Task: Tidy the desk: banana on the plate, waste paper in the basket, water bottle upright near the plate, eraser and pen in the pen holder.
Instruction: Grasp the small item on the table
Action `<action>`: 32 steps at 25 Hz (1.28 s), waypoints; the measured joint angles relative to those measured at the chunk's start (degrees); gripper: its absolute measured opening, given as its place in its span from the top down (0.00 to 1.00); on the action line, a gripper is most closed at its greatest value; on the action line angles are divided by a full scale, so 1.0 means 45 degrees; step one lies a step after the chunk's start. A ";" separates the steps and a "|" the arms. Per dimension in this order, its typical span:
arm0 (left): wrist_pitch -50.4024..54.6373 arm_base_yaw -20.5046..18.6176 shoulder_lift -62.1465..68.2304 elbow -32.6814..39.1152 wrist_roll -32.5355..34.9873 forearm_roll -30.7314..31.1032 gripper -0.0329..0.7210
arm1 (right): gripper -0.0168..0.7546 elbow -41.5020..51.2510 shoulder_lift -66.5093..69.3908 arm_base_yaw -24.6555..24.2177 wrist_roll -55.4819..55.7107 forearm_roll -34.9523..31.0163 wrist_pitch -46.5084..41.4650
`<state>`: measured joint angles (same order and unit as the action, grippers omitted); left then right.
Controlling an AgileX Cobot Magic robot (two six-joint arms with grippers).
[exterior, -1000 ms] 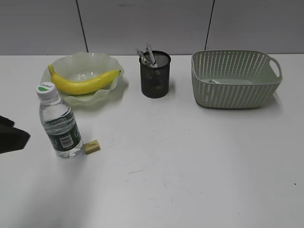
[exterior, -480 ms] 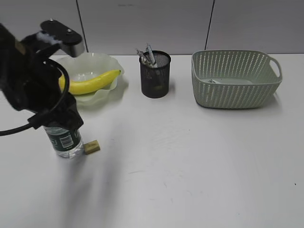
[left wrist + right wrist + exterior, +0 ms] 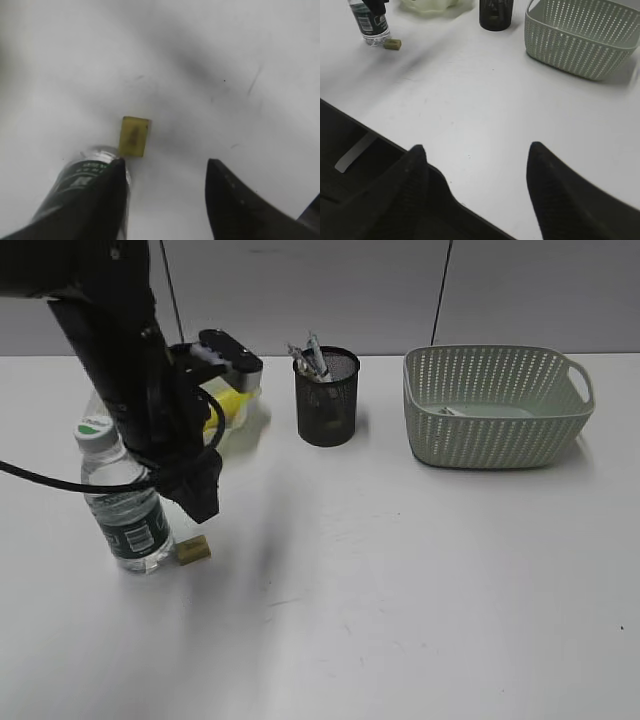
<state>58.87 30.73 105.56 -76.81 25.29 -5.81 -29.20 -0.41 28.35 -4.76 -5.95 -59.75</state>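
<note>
The water bottle (image 3: pixel 122 502) is close against one end of the eraser (image 3: pixel 193 550), so my left gripper should grab the eraser across its long sides next.
My left gripper (image 3: pixel 203 502) is open and empty, hanging just above the small yellow eraser (image 3: pixel 193 550) and right of the upright water bottle (image 3: pixel 122 502). In the left wrist view the eraser (image 3: pixel 135 136) lies just ahead of the open gripper (image 3: pixel 165 165), and the bottle (image 3: pixel 82 187) is against the left finger. The banana (image 3: pixel 228 403) lies on the pale green plate (image 3: pixel 240 423), mostly hidden by the arm. Pens (image 3: pixel 308 355) stand in the black mesh pen holder (image 3: pixel 327 397). My right gripper (image 3: pixel 475 147) is open and empty over the near table edge.
A grey-green basket (image 3: pixel 495 405) stands at the back right with a bit of white paper (image 3: pixel 450 411) inside. The right wrist view shows the bottle (image 3: pixel 370 20), the eraser (image 3: pixel 393 44), the holder (image 3: pixel 496 12) and the basket (image 3: pixel 585 35) far ahead.
My left arm has swung in from the left edge, passed over the bottle, and come down to its right above the eraser. Bottle and eraser have not moved.
</note>
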 joint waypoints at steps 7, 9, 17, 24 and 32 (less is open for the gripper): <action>0.1045 0.0000 0.1939 -0.1594 0.0726 0.0448 0.43 | 0.33 0.0000 0.0000 0.0000 0.0249 0.0187 0.0012; 0.1113 0.0000 0.2310 -0.1835 0.0823 0.0749 0.43 | 0.33 0.0000 0.0000 0.0000 0.0248 0.0187 0.0012; 0.1158 0.0000 0.3020 -0.1931 0.1449 0.1291 0.42 | 0.33 0.0000 0.0000 0.0000 0.0275 0.0196 0.0027; 0.1107 0.0000 0.3607 -0.1954 0.1651 0.1380 0.33 | 0.33 0.0000 0.0000 0.0000 0.0275 0.0196 0.0027; 0.0868 0.0193 0.4010 -0.1954 0.1662 0.1646 0.33 | 0.33 0.0000 0.0000 0.0000 0.0275 0.0196 0.0027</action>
<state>62.78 31.59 123.61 -85.60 32.77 1.59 -29.20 -0.41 28.35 -3.52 -5.07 -59.63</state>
